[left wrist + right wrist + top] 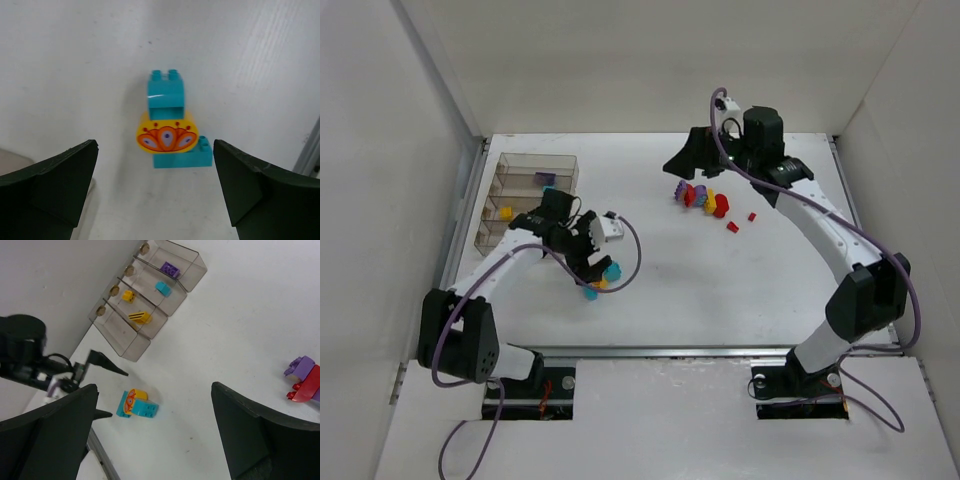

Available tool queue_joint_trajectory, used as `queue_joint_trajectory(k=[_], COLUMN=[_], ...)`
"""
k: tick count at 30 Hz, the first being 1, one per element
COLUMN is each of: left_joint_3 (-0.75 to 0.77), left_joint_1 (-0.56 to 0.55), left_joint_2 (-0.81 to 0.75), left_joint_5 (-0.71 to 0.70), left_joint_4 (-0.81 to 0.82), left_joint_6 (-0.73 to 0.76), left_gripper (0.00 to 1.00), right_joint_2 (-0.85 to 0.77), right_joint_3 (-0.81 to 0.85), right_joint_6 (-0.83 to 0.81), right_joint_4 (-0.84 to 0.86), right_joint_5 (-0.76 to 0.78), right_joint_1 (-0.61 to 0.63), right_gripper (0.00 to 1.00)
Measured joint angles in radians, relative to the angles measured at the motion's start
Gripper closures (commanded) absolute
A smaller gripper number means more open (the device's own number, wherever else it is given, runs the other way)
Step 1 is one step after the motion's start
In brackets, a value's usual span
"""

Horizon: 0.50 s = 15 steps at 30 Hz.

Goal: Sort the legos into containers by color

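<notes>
I will grab the cluster (602, 278) with my left gripper by the rounded ends of the yellow-orange lego. This leaves a cyan lego for my right gripper to take off and sort.
A cluster of two cyan legos and a round yellow-orange patterned one (167, 131) lies on the white table, just beyond my left gripper (155, 145). That gripper is open, with nothing between its fingers. From above, the cluster (602, 278) sits at the left gripper's (590, 262) fingertips. My right gripper (688, 160) hovers open and empty at the back, beside a pile of red, purple and yellow legos (702, 197). The smoky containers tray (525, 160) stands at the back left. It holds a purple brick (170, 269), a cyan brick (162, 288) and two yellow ones (128, 296).
Two small red bricks (732, 227) lie apart from the pile, toward the right. White walls close in the table on three sides. A metal rail (670, 350) runs along the near edge, in front of the arm bases.
</notes>
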Motion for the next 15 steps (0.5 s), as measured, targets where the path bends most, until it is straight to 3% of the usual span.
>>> queue_joint_trajectory(k=[5, 10, 15], left_joint_3=[-0.098, -0.164, -0.181], left_joint_1=[-0.080, -0.159, -0.163], left_joint_2=[-0.019, -0.064, -0.016], left_joint_5=[-0.049, -0.132, -0.233], left_joint_4=[-0.010, 0.085, 0.195], left_joint_6=[0.025, -0.026, -0.080], left_gripper=[0.00, 0.00, 0.00], right_joint_2=[-0.072, -0.095, -0.100], right_joint_3=[-0.051, -0.076, -0.085], right_joint_6=[-0.011, -0.017, -0.027], right_joint_4=[-0.002, -0.010, -0.014], right_joint_5=[0.013, 0.031, 0.047], right_joint_1=[0.002, 0.013, 0.013], right_gripper=[0.00, 0.00, 0.00])
